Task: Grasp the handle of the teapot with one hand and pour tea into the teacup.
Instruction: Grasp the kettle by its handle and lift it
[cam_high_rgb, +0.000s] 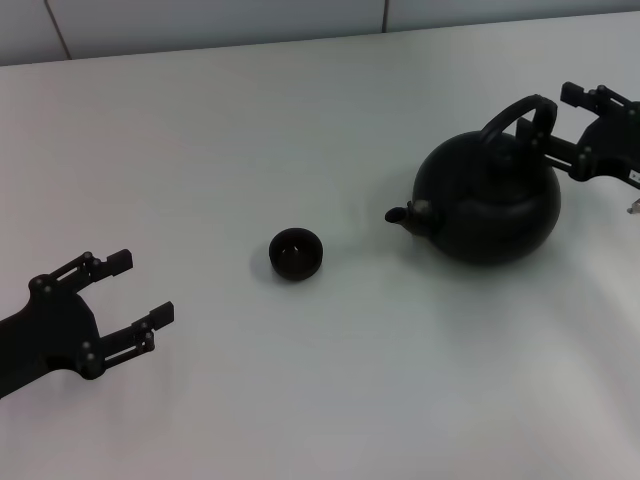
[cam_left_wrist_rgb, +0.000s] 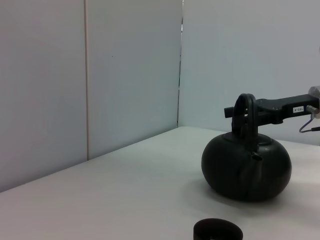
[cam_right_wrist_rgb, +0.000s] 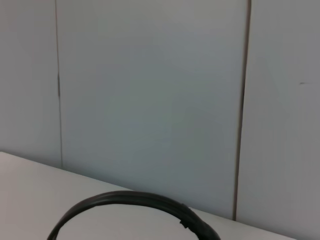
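Note:
The robot's right gripper has the far end of the arched handle (cam_high_rgb: 512, 112) between its fingers in the head view, so it should close on that end of the handle.
The matte-black teapot (cam_high_rgb: 490, 195) stands on the right of the white table (cam_high_rgb: 250, 120), its spout pointing toward the small dark teacup (cam_high_rgb: 295, 253) near the middle. My right gripper (cam_high_rgb: 550, 110) is open at the far end of the arched handle (cam_high_rgb: 512, 112), with that end at the mouth of its jaws. The left wrist view shows the teapot (cam_left_wrist_rgb: 245, 167), the handle (cam_left_wrist_rgb: 246, 112) edge-on, a right finger (cam_left_wrist_rgb: 272, 107) level with it, and the teacup (cam_left_wrist_rgb: 217, 231). Only the handle arc (cam_right_wrist_rgb: 135, 204) appears in the right wrist view. My left gripper (cam_high_rgb: 145, 287) rests open at the lower left.
Pale wall panels (cam_left_wrist_rgb: 100, 75) rise behind the far edge of the table. Bare table surface lies between the teacup and my left gripper. A cable (cam_left_wrist_rgb: 310, 125) hangs at the right arm's wrist.

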